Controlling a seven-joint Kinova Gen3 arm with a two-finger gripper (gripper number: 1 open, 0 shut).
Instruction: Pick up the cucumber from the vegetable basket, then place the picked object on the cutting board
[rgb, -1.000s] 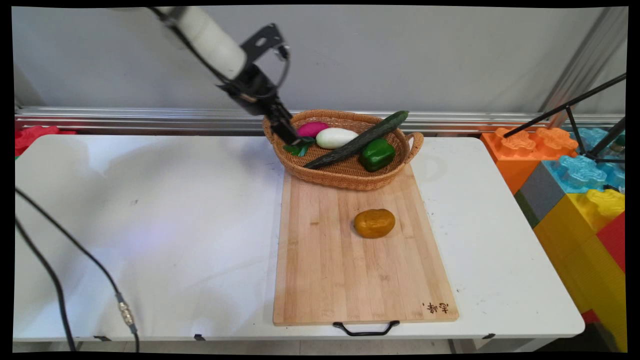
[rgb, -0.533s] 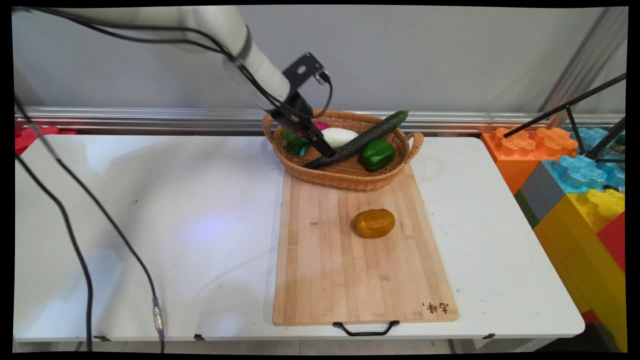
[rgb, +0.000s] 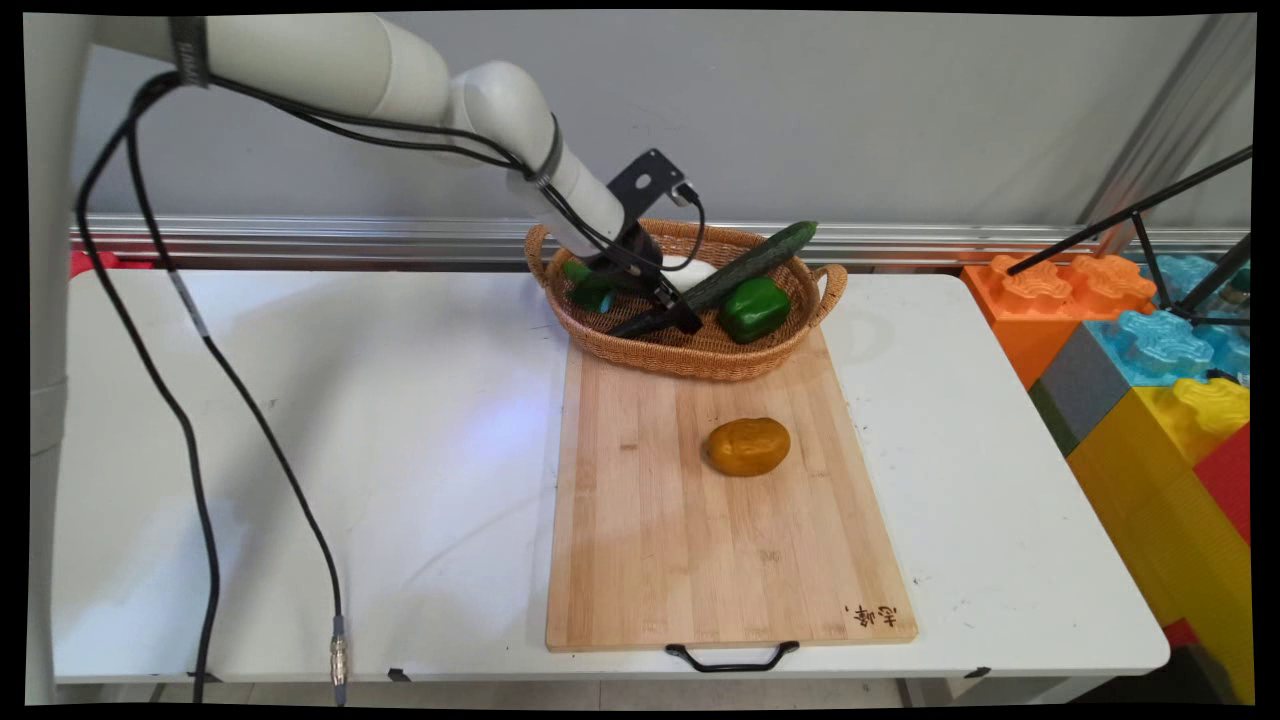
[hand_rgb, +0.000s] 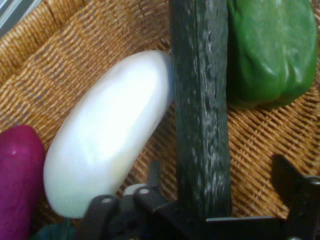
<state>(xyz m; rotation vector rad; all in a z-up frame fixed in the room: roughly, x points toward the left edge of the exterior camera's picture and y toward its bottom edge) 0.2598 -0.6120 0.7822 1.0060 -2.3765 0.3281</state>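
Observation:
The gripper takes hold of the long dark green cucumber by its darker end section next, to lift it out of the wicker basket (rgb: 690, 355).
My gripper (rgb: 682, 320) (hand_rgb: 217, 172) is down inside the wicker basket (rgb: 690, 355) (hand_rgb: 90, 40), open, with one finger on each side of the lower end of a long dark green cucumber (rgb: 735, 270) (hand_rgb: 200, 100). The fingers (hand_rgb: 285, 175) stand apart from the cucumber's skin. A white eggplant-shaped vegetable (hand_rgb: 105, 150) lies just left of the cucumber in the hand view, mostly hidden behind the arm in the main view. A green bell pepper (rgb: 753, 308) (hand_rgb: 270, 50) lies on the cucumber's other side. A magenta vegetable (hand_rgb: 17, 185) shows at the hand view's left edge.
The basket stands on the far end of a wooden cutting board (rgb: 650, 540), which also carries a brown potato (rgb: 748, 446). A green leafy piece (rgb: 585, 285) lies in the basket's left part. Big coloured blocks (rgb: 1150, 380) stand off the table's right side. Black cables (rgb: 200, 400) hang at the left.
The arm has swung right and lowered, carrying the gripper from the basket's left rim across to the cucumber's lower end. The vegetables have not moved.

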